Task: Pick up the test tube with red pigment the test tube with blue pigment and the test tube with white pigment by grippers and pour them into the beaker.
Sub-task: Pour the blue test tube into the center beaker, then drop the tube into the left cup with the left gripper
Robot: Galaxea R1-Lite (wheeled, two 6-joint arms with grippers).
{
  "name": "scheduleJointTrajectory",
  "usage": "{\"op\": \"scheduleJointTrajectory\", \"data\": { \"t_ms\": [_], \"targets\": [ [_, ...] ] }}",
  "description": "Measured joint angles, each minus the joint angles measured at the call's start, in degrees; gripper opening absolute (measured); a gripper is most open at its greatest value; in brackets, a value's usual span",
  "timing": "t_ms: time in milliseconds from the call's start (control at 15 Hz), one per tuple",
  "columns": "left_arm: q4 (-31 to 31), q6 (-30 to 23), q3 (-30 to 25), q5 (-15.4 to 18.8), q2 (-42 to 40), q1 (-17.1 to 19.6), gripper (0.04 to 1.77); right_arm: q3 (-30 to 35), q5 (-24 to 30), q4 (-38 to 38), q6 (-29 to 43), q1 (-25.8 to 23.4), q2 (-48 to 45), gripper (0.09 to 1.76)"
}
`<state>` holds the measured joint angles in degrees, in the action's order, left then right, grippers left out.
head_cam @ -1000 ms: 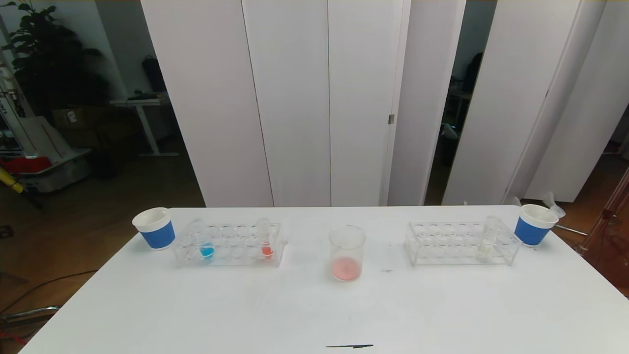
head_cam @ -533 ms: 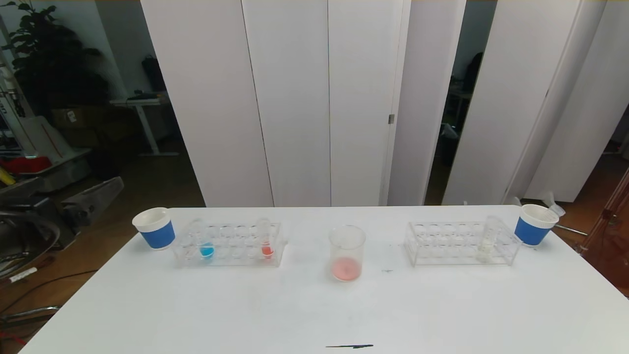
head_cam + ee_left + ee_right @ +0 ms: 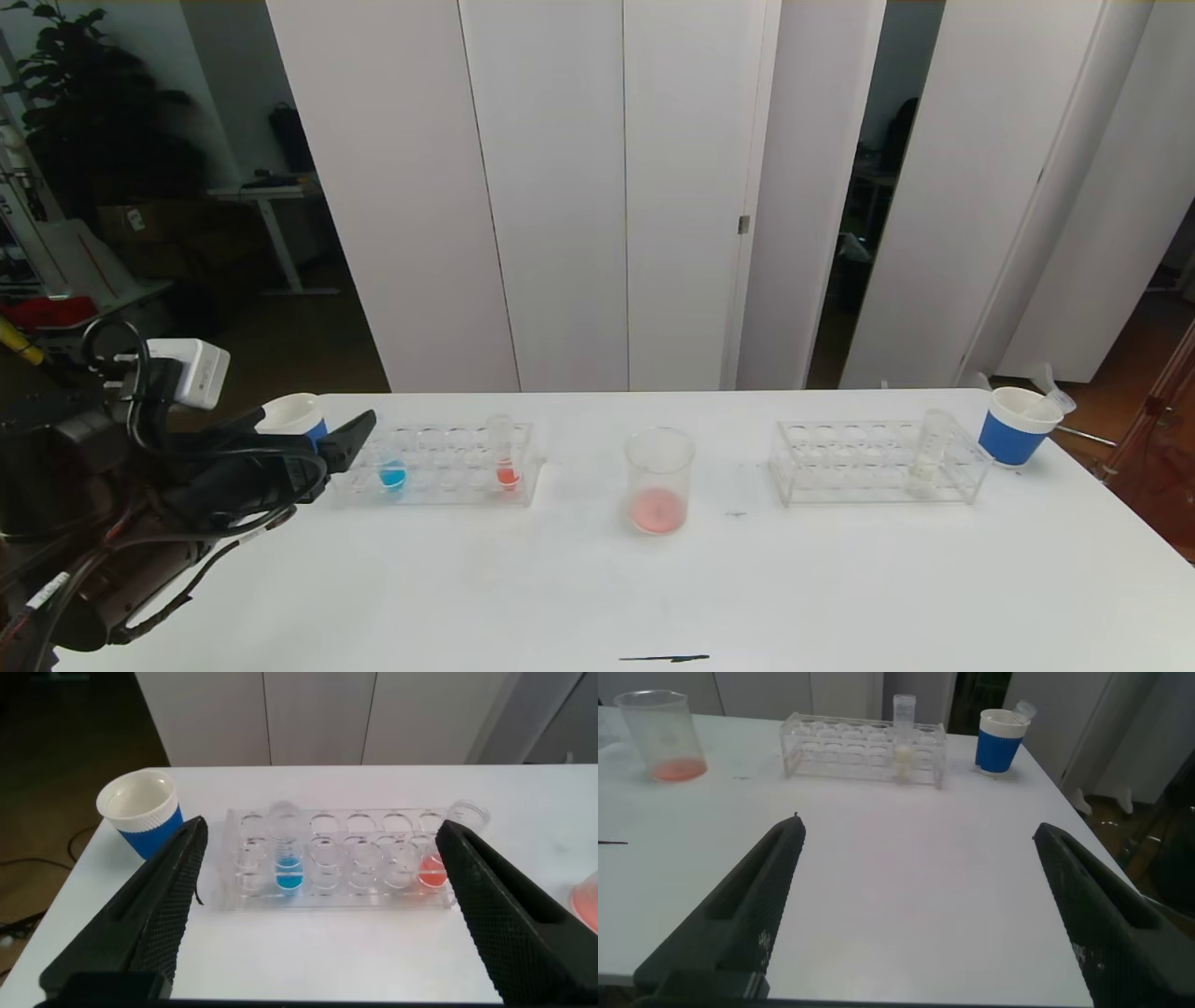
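Note:
My left gripper needs to grab the blue tube by its upper body below the tube's rim (image 3: 285,837) next. Then it can pour the blue pigment.
The blue pigment tube (image 3: 393,472) and the red pigment tube (image 3: 507,469) stand in the clear left rack (image 3: 439,487). The beaker (image 3: 659,481), with pink-red liquid at its bottom, stands mid-table. The white pigment tube (image 3: 924,459) stands in the right rack (image 3: 840,462). My left gripper (image 3: 308,434) is open, just left of the left rack, empty. In the left wrist view the left gripper (image 3: 320,835) frames the rack (image 3: 336,894), the blue tube (image 3: 288,863) and the red tube (image 3: 432,870). My right gripper (image 3: 918,833) is open and empty over bare table, short of the white tube (image 3: 903,745) and the beaker (image 3: 661,737).
A white cup with a blue band (image 3: 294,415) stands behind my left gripper; another cup (image 3: 1018,425) stands at the table's far right. A dark mark (image 3: 665,658) lies at the front edge. White panels stand behind the table.
My left arm has come into the head view from the left and moved towards the left rack, jaws open. The tubes, racks and beaker have not moved.

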<state>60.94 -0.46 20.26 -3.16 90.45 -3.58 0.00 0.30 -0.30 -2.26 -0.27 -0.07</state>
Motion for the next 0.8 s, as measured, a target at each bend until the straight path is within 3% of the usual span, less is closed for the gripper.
{"op": "scheduleJointTrajectory", "data": {
  "t_ms": [467,800],
  "targets": [
    [6.91,-4.24,-1.74,-0.15,11.93,0.04,1.75,0.00,0.02,-0.02,0.00,0.00,0.00,1.75],
    [11.47,-6.75,1.71,-1.66,19.80,0.87,1.75,0.00,0.02,-0.02,0.00,0.00,0.00,1.75]
  ]
}}
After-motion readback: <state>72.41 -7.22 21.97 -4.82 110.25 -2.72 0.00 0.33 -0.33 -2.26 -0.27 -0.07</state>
